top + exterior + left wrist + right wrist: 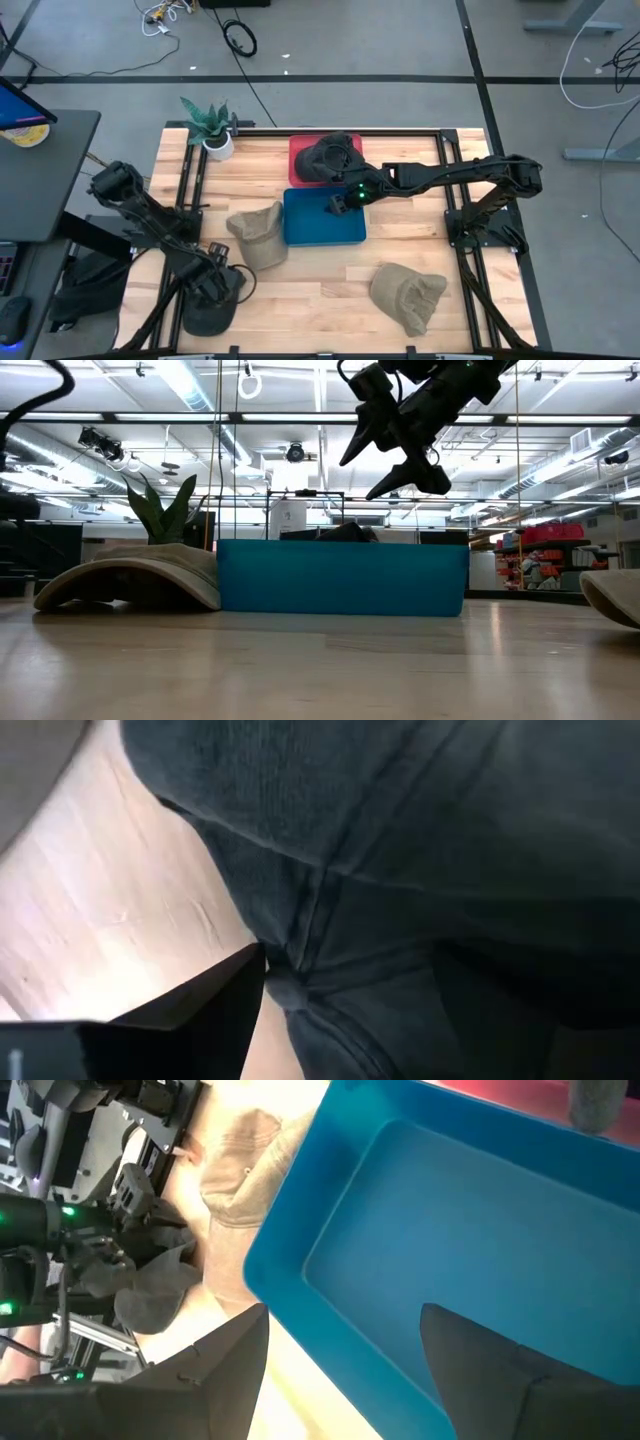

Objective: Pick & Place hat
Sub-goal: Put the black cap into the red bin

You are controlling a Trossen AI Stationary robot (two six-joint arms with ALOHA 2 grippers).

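Note:
My left gripper is to grab the dark grey hat by its seamed top (322, 925) next, to put it with the dark hat in the red tray.
A dark grey hat (206, 316) lies on the table's near left corner and fills the left wrist view (420, 850). My left gripper (216, 281) points down right over it, open, with a seamed fold of the hat (300, 982) between its fingers. My right gripper (340, 204) hangs open above the blue tray (322, 228), holding nothing. One tan hat (260, 236) lies against the blue tray's left side, and another tan hat (408, 296) lies near the front right. A dark hat (335, 156) sits in the red tray (300, 150). My left gripper comes at the dark grey hat from above, one fingertip (245, 982) right beside the seamed fold. I cannot tell whether the fingers touch the cloth. The hat lies on the table.
A potted plant (212, 128) stands at the far left corner. Black frame rails (188, 190) run along the table's left and right sides. Bare wood (320, 280) lies between the two tan hats. A desk with a screen (30, 120) stands left of the table.

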